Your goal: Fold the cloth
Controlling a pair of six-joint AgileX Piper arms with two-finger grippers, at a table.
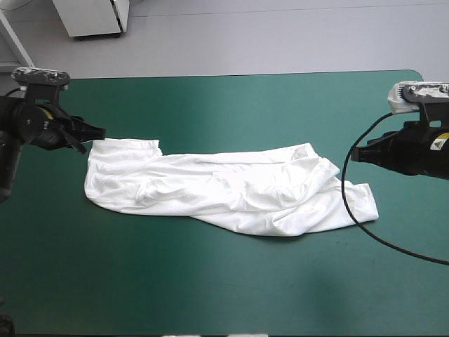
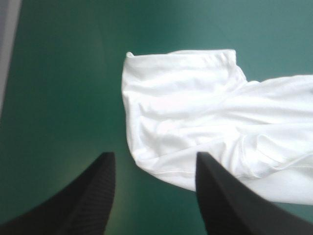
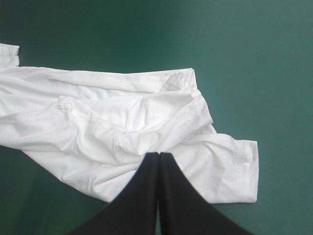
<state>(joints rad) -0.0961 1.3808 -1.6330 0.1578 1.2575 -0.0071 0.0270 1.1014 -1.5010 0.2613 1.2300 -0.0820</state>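
Note:
My left gripper should next grab the hem edge at its short end (image 1: 88, 175) to fold the T-shirt (image 1: 224, 186), since the wrinkled middle is lying slack on the tabletop.
The white T-shirt (image 1: 224, 186) lies on the table as a long, wrinkled strip running left to right, with a sleeve (image 1: 354, 203) at its right end. My left gripper (image 1: 100, 133) hovers at the shirt's far left corner, open. In the left wrist view the left gripper (image 2: 154, 160) has its fingers apart, and the hem corner of the T-shirt (image 2: 186, 112) lies ahead of and between them. My right gripper (image 1: 354, 156) hangs just off the shirt's right end. In the right wrist view the right gripper (image 3: 159, 154) is shut in one point over the T-shirt (image 3: 122, 122), holding nothing.
The teal-green cover (image 1: 224, 281) shows on all sides of the shirt, widest toward the near edge. The table's far edge (image 1: 231, 74) runs behind both grippers.

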